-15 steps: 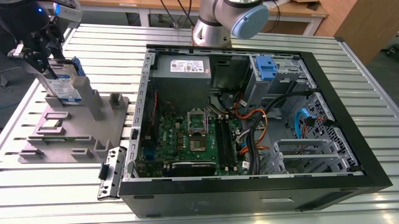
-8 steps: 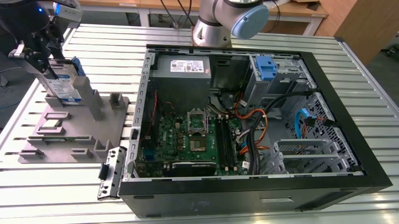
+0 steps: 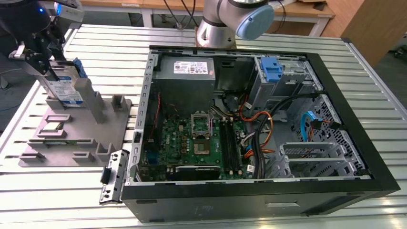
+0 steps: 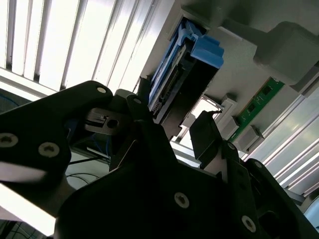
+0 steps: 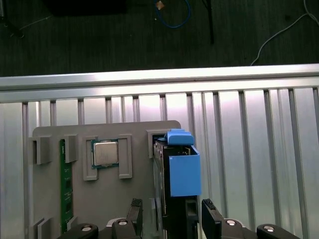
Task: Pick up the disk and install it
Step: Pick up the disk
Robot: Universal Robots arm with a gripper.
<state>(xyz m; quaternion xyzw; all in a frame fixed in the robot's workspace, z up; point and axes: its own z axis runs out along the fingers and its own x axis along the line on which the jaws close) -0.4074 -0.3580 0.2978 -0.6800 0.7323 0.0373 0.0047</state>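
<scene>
I will next pick up the disk with my gripper by the disk's flat sides, away from the blue latch (image 5: 178, 137), to install the disk (image 5: 184, 174) in the computer case.
The disk (image 3: 64, 88) stands on edge in a slot of the grey fixture plate (image 3: 76, 138) at the exterior view's left. It is silver with a white-and-blue label and blue rails. My gripper (image 3: 47, 67) is down over its top end. In the first wrist view the disk (image 5: 184, 174) sits between the two black fingers (image 5: 209, 221) of the gripper (image 5: 172, 219), with a small gap on each side. In the second wrist view the gripper (image 4: 169, 117) is open, and the disk (image 4: 197, 50) runs away from it.
The open computer case (image 3: 330, 95) lies at the exterior view's right. Inside are a motherboard (image 3: 203, 138), a grey power supply (image 3: 186, 69), loose cables and a blue latch piece (image 3: 272, 69) at the drive bay. The fixture also holds a processor (image 5: 105, 153) and a memory stick (image 5: 62, 184).
</scene>
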